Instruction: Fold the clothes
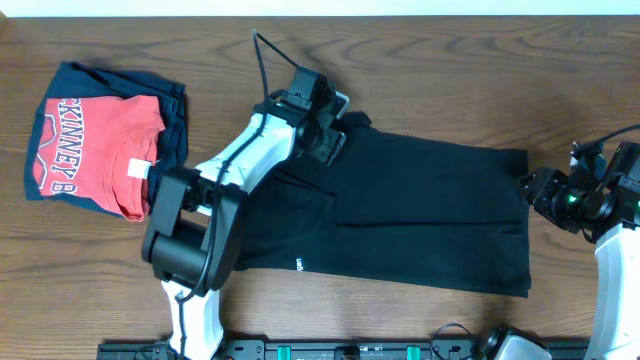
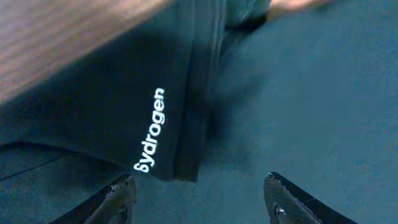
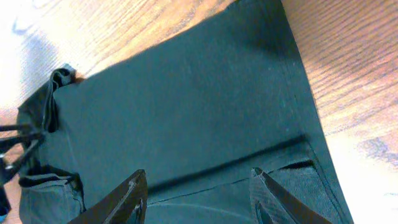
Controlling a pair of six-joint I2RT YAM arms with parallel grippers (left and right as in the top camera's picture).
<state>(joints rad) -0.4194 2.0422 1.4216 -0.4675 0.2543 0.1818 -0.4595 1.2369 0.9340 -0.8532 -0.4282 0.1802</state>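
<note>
My left gripper is above the shirt's lettered folded edge and short of it, so it would miss if it closed now and needs to lower toward that edge first.
The black shirt [image 1: 420, 215] lies flat across the middle of the table, partly folded, with one layer lapped over another. A small white mark [image 1: 296, 265] shows near its front left edge. My left gripper [image 1: 330, 135] hovers over the shirt's back left corner. In the left wrist view this gripper [image 2: 199, 190] is open with only flat fabric between its fingers, and white lettering [image 2: 152, 130] lies just ahead on a folded edge. My right gripper [image 1: 532, 190] is at the shirt's right edge. In the right wrist view it [image 3: 198, 180] stands open above the black shirt [image 3: 186, 106], holding nothing.
A red T-shirt with white letters [image 1: 95, 150] rests on a navy folded garment [image 1: 175, 110] at the back left. Bare wooden table [image 1: 450, 70] surrounds the shirt. A black rail [image 1: 340, 350] runs along the front edge.
</note>
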